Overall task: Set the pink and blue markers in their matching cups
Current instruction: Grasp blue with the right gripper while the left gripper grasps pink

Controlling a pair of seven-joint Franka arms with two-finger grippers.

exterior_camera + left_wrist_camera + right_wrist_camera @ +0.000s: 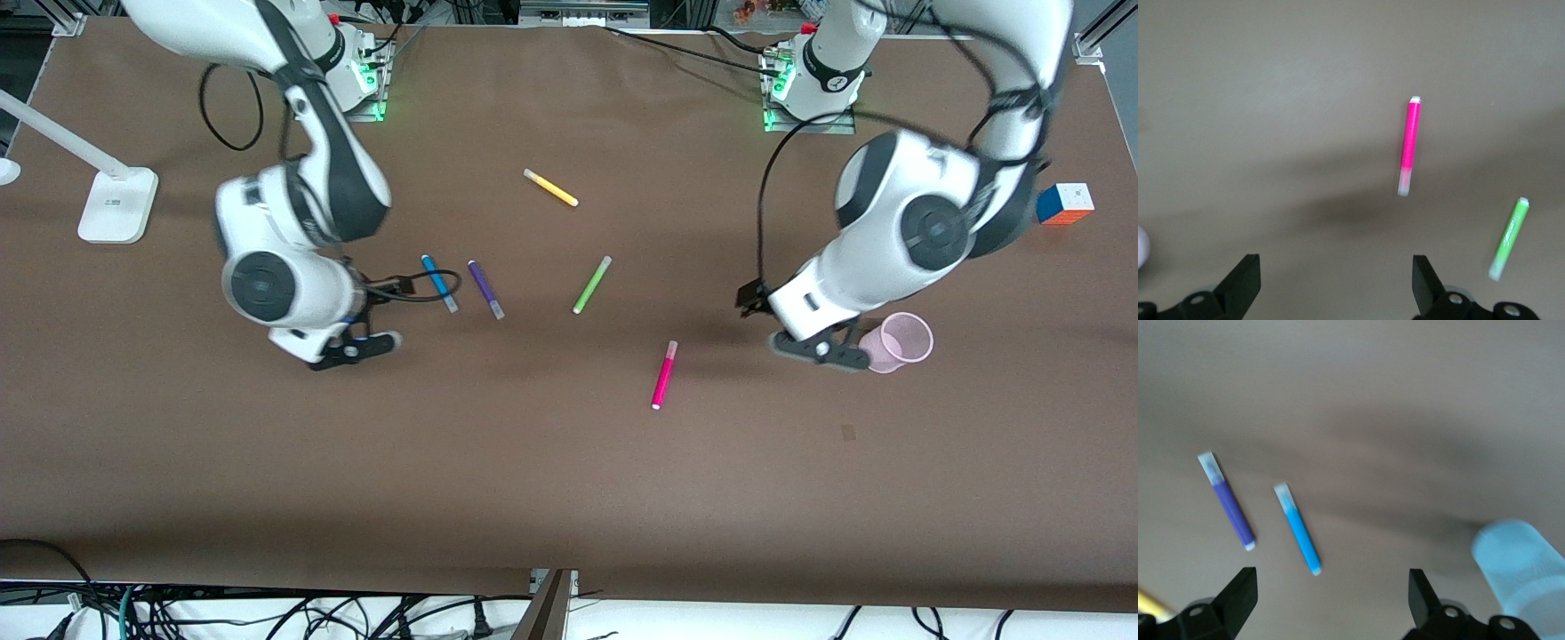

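The left gripper grabs the pink marker by its pale end with the cap point(671, 350) next, so the pink marker's white-tipped end stays free for the pink cup.
The pink marker point(663, 375) lies on the brown table, nearer to the front camera than the green pen; it also shows in the left wrist view point(1409, 147). The pale pink cup point(900, 341) stands upright toward the left arm's end. My left gripper point(822, 348) hangs open and empty beside that cup point(1336, 287). The blue marker point(439, 283) lies next to the purple pen, also in the right wrist view point(1298, 529). My right gripper point(356, 347) is open and empty near it point(1331, 607). The pale blue cup point(1518, 573) shows only in the right wrist view.
A dark purple pen point(485, 289), a green pen point(591, 284) and a yellow pen point(550, 188) lie mid-table. A white lamp base point(116, 204) stands at the right arm's end and a colour cube point(1064, 203) at the left arm's end.
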